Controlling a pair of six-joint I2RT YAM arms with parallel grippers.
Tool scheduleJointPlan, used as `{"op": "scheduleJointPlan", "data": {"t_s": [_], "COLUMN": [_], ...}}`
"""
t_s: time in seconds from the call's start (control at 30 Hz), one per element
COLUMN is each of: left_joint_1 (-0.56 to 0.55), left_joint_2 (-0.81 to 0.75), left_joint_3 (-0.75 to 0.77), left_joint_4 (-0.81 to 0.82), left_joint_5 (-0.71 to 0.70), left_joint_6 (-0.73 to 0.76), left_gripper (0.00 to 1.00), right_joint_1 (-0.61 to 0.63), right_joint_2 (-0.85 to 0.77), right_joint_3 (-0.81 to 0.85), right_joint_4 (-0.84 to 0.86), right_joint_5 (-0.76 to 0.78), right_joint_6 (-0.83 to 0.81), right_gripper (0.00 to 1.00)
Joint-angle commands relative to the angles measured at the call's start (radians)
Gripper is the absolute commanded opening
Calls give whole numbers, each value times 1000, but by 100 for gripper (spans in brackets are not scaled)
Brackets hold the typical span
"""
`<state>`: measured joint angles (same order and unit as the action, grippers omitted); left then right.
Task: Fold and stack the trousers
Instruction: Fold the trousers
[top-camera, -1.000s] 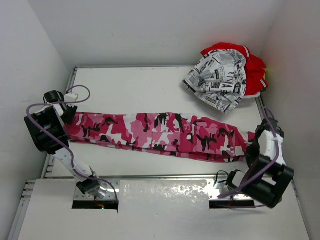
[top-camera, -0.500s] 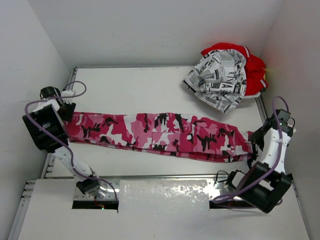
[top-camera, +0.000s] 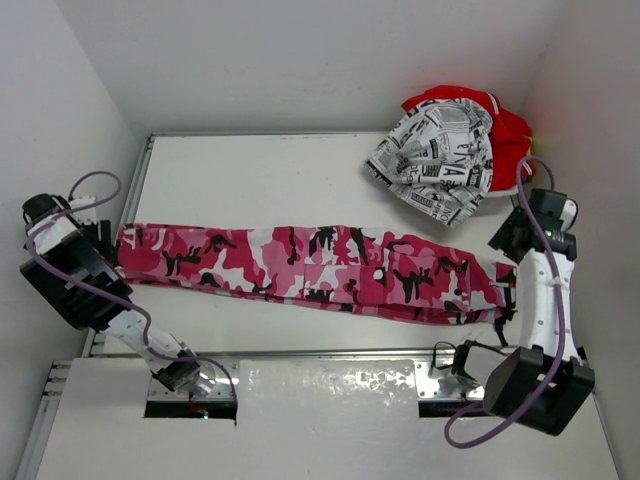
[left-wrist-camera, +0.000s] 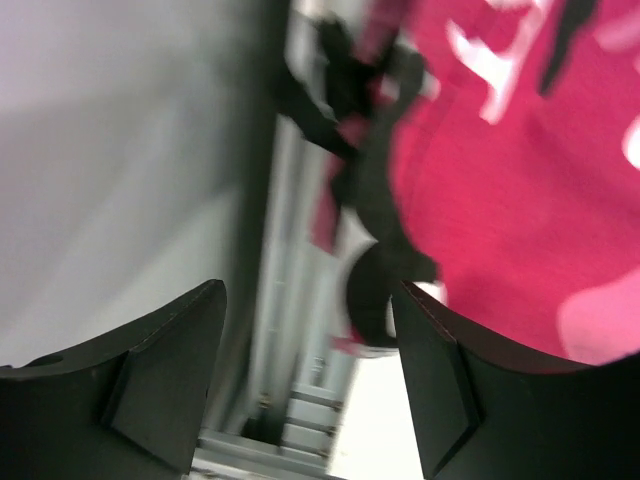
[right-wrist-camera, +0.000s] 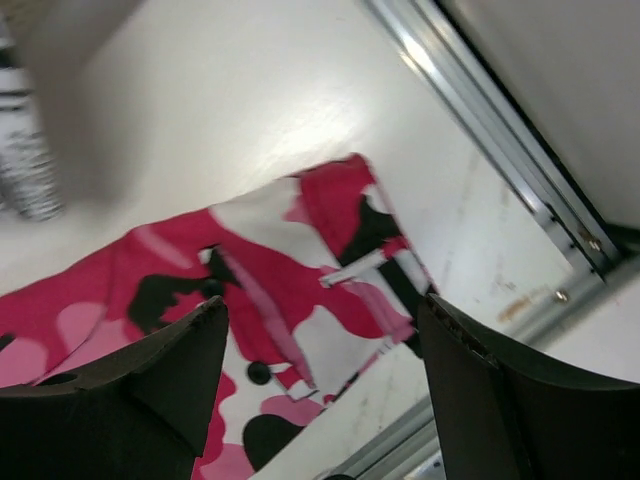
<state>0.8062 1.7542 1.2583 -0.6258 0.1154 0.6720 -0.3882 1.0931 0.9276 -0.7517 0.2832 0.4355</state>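
Note:
I will next grab the outermost edge of their nearby end (top-camera: 122, 256) with my left gripper, so that I can fold the camouflage trousers (top-camera: 310, 265) over.
The pink, white, black and crimson camouflage trousers (top-camera: 310, 265) lie flat and stretched out across the table, left to right. My left gripper (top-camera: 103, 238) hovers just off their left end, open, with nothing between its fingers (left-wrist-camera: 160, 385). The crimson cloth (left-wrist-camera: 500, 190) fills the upper right of the left wrist view. My right gripper (top-camera: 507, 237) is above the right end, open and empty. The trousers' corner (right-wrist-camera: 310, 270) lies on the table under its fingers (right-wrist-camera: 520, 400). The newsprint-patterned trousers (top-camera: 440, 160) lie bunched on the red trousers (top-camera: 512, 135) at the back right.
Metal rails (top-camera: 300, 352) frame the white table, and one rail (right-wrist-camera: 500, 140) runs close beside the trousers' right end. White walls (top-camera: 70, 110) stand tight on both sides and behind. The edge of the newsprint cloth (right-wrist-camera: 25, 150) shows in the right wrist view.
The right gripper has opened, let go of the trousers' right end and moved up and back. The left gripper has opened wider and pulled away to the left. The trousers' left end now reaches slightly further left.

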Motion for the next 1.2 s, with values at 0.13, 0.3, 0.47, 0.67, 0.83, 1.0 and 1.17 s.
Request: {"op": "scheduleJointPlan", "data": {"t_s": [0.13, 0.3, 0.47, 0.67, 0.83, 1.0, 1.17], "left_joint_1": [21, 19, 19, 28, 45, 56, 57], "left_joint_2": [102, 174, 287, 280, 254, 168, 5], "left_joint_3": [10, 13, 12, -33, -4, 67, 209], "left_joint_4": [-17, 63, 17, -40, -139, -230, -299], "left_joint_5": [119, 162, 187, 224, 285, 374, 472], "left_joint_6": [-75, -138, -128, -68, -13, 60, 83], "left_gripper": [68, 71, 95, 32, 0, 0, 0], "right_joint_1": [68, 83, 91, 91, 92, 92, 144], "right_joint_2": [-4, -15, -29, -24, -18, -18, -6], "right_joint_3": [-19, -58, -78, -78, -84, -96, -122], "right_joint_4": [100, 107, 110, 118, 133, 149, 178], "right_joint_5": [-98, -127, -130, -122, -124, -130, -144], "right_joint_6": [-43, -55, -58, -55, -52, -55, -86], "right_gripper": [73, 73, 72, 72, 72, 72, 70]}}
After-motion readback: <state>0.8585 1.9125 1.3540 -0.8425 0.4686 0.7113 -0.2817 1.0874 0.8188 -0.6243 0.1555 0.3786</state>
